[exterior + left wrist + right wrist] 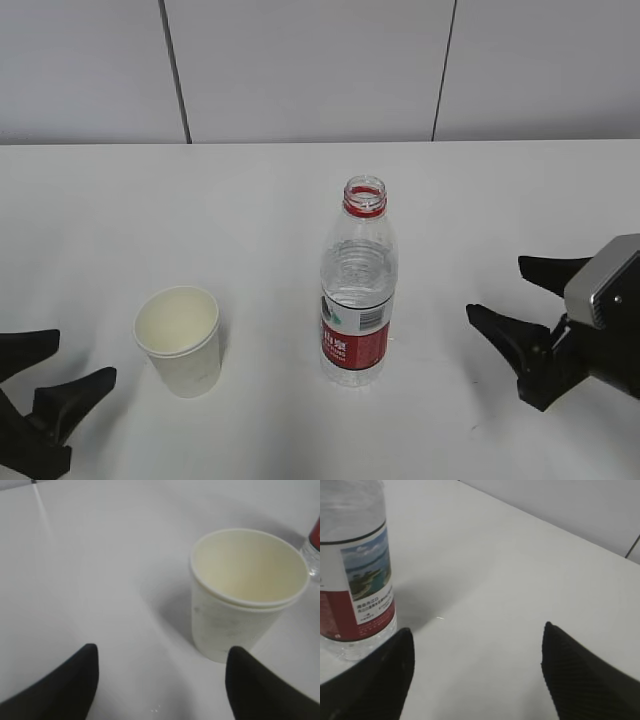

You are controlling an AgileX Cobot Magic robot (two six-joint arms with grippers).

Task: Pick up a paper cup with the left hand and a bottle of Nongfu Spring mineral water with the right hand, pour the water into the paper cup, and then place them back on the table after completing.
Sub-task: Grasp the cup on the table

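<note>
I should grab the paper cup by its lower body point(187, 372) point(227, 630) next with my left gripper, to keep the cup steady for the pour.
A white paper cup point(181, 340) stands upright and empty on the white table point(250, 210), left of centre; it also shows in the left wrist view point(245, 590). An uncapped clear bottle point(357, 285) with a red and white label stands upright at the centre, partly filled with water; the right wrist view shows its lower part point(355, 575). My left gripper point(65, 365) point(162, 652) is open and empty at the bottom left, a little left of the cup. My right gripper point(500, 290) is open and empty, right of the bottle point(477, 635).
A grey panelled wall point(300, 70) runs behind the table's far edge. Bare tabletop lies between the cup and the bottle and around both grippers.
</note>
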